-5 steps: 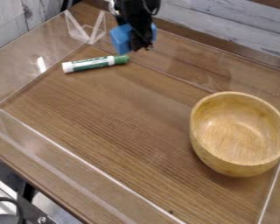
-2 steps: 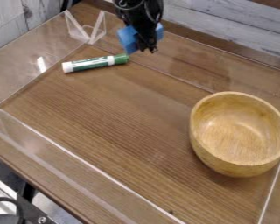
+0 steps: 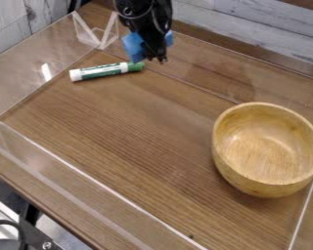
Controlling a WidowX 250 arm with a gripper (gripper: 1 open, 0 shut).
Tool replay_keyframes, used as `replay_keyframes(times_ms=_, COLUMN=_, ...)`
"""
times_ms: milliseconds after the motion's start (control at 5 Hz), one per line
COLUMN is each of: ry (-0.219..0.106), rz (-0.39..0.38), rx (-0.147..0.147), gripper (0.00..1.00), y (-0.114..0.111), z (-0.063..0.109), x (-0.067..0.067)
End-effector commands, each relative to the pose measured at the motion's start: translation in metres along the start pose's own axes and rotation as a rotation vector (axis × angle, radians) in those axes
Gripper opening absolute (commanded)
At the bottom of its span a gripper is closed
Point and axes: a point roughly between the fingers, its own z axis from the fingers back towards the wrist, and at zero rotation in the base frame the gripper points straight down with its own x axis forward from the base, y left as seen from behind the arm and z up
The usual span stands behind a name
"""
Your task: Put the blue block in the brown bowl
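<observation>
My gripper moves the blue block toward the brown bowl, before letting go of it. The block hangs by the green cap, well short of the bowl.
The small blue block [image 3: 137, 44] hangs just above the wooden table at the back, near the top middle of the camera view. My black gripper [image 3: 149, 49] is shut on it, pointing steeply down, and its fingers hide part of the block. The brown bowl [image 3: 266, 148] stands empty at the right, well apart from the gripper, toward the near right of the table.
A white marker with a green cap [image 3: 107, 69] lies on the table just left of and below the gripper. Clear plastic walls [image 3: 28, 146] edge the wooden table [image 3: 133, 146] on the left, front and back.
The gripper has tilted a little while keeping the blue block in about the same spot. Bowl and marker have not moved.
</observation>
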Motion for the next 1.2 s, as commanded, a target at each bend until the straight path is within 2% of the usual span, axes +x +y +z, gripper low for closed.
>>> replay_keyframes(times_ms=0, ry=-0.047, rz=-0.002, rx=0.015, gripper=0.00, y=-0.007, z=0.023, x=0.016)
replay_keyframes(times_ms=200, ry=-0.061, rz=-0.019, rx=-0.003, gripper=0.00, y=-0.032, z=0.035, x=0.026)
replay_keyframes(times_ms=400, ry=-0.067, rz=-0.028, rx=-0.006, gripper=0.00, y=-0.064, z=0.046, x=0.042)
replay_keyframes(times_ms=600, ry=-0.086, rz=-0.058, rx=-0.017, gripper=0.00, y=-0.093, z=0.050, x=0.058)
replay_keyframes(times_ms=800, ry=-0.093, rz=-0.069, rx=-0.025, gripper=0.00, y=-0.116, z=0.045, x=0.073)
replay_keyframes(times_ms=1000, ry=-0.098, rz=-0.081, rx=-0.020, gripper=0.00, y=-0.128, z=0.040, x=0.079)
